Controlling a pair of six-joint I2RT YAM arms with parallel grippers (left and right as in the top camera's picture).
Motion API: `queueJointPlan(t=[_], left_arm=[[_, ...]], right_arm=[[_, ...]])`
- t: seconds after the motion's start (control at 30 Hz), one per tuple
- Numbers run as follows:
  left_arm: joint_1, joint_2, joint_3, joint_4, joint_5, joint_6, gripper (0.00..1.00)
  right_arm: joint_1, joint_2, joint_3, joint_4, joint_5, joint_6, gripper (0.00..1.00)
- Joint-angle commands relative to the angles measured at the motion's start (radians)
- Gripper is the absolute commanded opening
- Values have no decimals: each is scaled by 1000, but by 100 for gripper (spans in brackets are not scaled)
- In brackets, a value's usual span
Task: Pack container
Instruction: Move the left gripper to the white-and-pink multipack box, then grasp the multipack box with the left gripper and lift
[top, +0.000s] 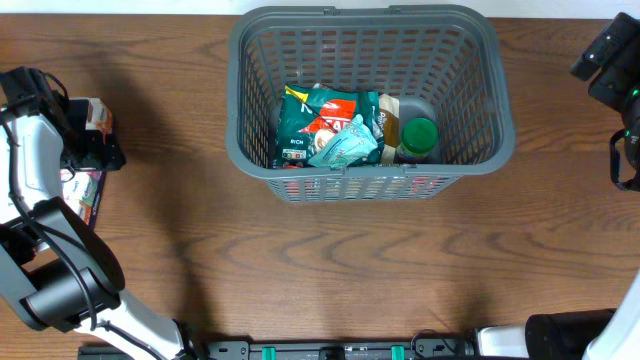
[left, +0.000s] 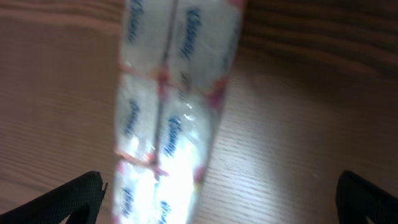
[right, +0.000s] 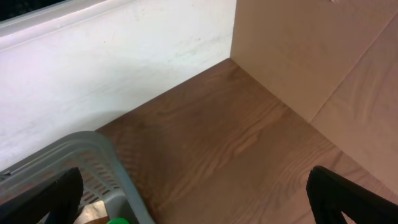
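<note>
The left gripper grabs the tissue pack from above across its narrow width next, so its long ends stay free to pack it lengthwise into the basket (top: 470, 150).
The dark-grey slotted basket (top: 470, 150) stands at the back middle of the table. Inside lie a green snack bag (top: 310, 125), a teal packet (top: 345, 148) and a bottle with a green cap (top: 418, 135). A clear pack of white tissues with pink trim (left: 168, 106) lies on the table at the far left (top: 82, 190). My left gripper (left: 219, 186) is open just above it, fingers spread on either side, the pack nearer the left finger. My right gripper (right: 193, 186) is open and empty, right of the basket, whose corner (right: 99, 155) shows at lower left.
A white wall and a tan board (right: 311, 50) stand behind the table's back right corner. Bare wood (top: 330, 270) lies in front of the basket. The right arm (top: 625, 150) hangs at the far right edge.
</note>
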Motion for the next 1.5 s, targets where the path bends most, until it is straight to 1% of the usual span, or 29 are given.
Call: queueJointPlan(t=[0.0,0.23,0.53,0.63,0.83,0.87,0.9,0.93,0.97,1.0,1.17,1.37,1.47], left_arm=[[4,15,-2,24,-58,49,99],[34,59,-2,60,-64,49,99],[93,163,-2,84,-60,48,99],[97,187,-2,97,-40,48,99],[97,257,-2,90,55,47,100],[97,266,-2,84,60,48,96],[97,275,-2,76,70,48,77],[97,278,-2,69,81,48,47],[97,279,-2,66,84,48,19],[97,279,-2,66,84,47,6],[96,272,7,69,84,40,6],[95,211,87,70,88,-137,6],[95,149,149,69,181,-188,6]], right_arm=[[-8,1,-1,-2,16,14,99],[-8,1,-1,-2,16,14,99],[-8,1,-1,-1,16,14,99],[-8,1,-1,-2,16,14,99],[-8,1,-1,-2,16,14,99],[-8,1,-1,-1,16,14,99],[-8,1,-1,-2,16,14,99],[-8,1,-1,-1,16,14,99],[-8,1,-1,-1,16,14,99],[-8,1,-1,-1,16,14,99],[-8,1,-1,-2,16,14,99],[-8,1,-1,-2,16,14,99],[-8,1,-1,-1,16,14,99]])
